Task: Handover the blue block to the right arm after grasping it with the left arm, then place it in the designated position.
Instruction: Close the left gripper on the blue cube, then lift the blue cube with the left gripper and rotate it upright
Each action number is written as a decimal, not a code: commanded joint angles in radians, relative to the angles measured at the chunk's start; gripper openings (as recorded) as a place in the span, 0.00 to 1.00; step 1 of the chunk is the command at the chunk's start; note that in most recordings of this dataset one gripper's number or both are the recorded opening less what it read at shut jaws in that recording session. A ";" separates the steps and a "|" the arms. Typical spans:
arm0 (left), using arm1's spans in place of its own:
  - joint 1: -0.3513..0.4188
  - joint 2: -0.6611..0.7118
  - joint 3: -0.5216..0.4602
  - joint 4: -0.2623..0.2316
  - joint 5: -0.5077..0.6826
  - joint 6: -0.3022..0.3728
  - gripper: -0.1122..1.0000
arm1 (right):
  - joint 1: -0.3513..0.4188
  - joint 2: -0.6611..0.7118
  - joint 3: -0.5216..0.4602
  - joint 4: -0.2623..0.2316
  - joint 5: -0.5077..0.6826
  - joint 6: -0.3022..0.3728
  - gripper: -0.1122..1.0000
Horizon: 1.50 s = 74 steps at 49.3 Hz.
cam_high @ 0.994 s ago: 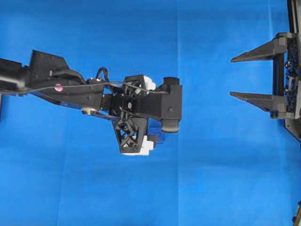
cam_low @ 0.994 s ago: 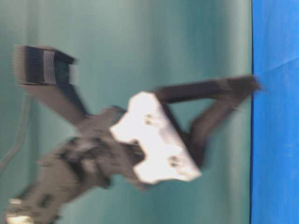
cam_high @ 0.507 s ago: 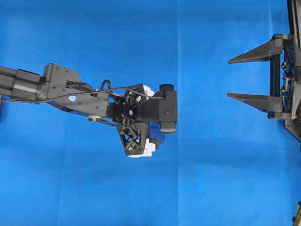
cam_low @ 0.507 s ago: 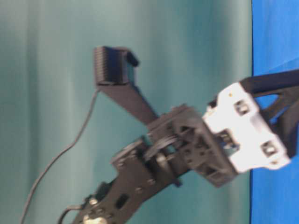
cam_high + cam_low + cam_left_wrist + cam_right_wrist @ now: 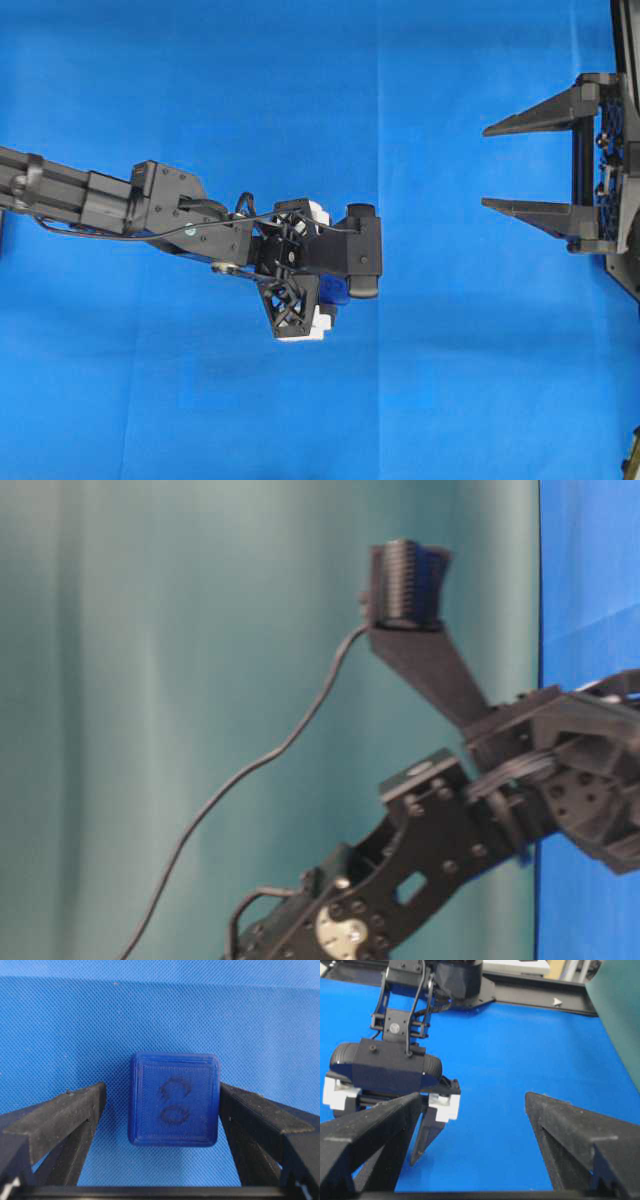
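Note:
The blue block has my left gripper's fingers beside its sides and would be caught if they closed now, so the gripper needs to close on it.
The blue block, a dark navy cube with a faint scribble on top, lies on the bright blue cloth. My left gripper hangs open over it, pointing down, one black finger on each side. The right finger is at the block's edge, while the left finger stands a little apart. From overhead, a sliver of the block shows under the left gripper. My right gripper waits open and empty at the right edge, fingers pointing left. The right wrist view shows it facing the left gripper.
Blue cloth covers the whole table. A teal backdrop stands along one side and shows as a sheet at the right. A black frame rail runs along the far edge behind the left arm.
The left arm has come down toward the cloth, its wrist now low over the block, and shifted slightly nearer the front. The right gripper has barely moved. Both stay open.

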 commanded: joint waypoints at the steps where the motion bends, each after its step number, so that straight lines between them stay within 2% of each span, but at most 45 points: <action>1: -0.002 -0.014 -0.021 0.002 -0.011 -0.002 0.91 | -0.002 0.008 -0.017 0.003 -0.009 0.000 0.97; 17: -0.002 -0.014 -0.026 0.003 -0.011 0.002 0.88 | -0.002 0.009 -0.017 0.003 -0.006 0.000 0.97; 21: -0.002 -0.012 -0.029 0.003 -0.005 0.003 0.77 | -0.002 0.011 -0.017 0.003 -0.006 0.000 0.97; 26: -0.002 -0.012 -0.029 0.003 -0.005 0.002 0.52 | -0.002 0.012 -0.017 0.003 -0.006 0.002 0.97; 27: -0.002 -0.012 -0.029 0.003 -0.005 0.000 0.51 | -0.002 0.012 -0.017 0.003 -0.005 0.002 0.97; 56: -0.005 -0.026 -0.037 0.003 0.025 -0.009 0.51 | -0.002 0.012 -0.017 0.003 -0.005 0.000 0.97; 74: -0.014 -0.104 -0.081 0.002 0.132 -0.012 0.51 | -0.002 0.012 -0.017 0.003 -0.005 0.002 0.97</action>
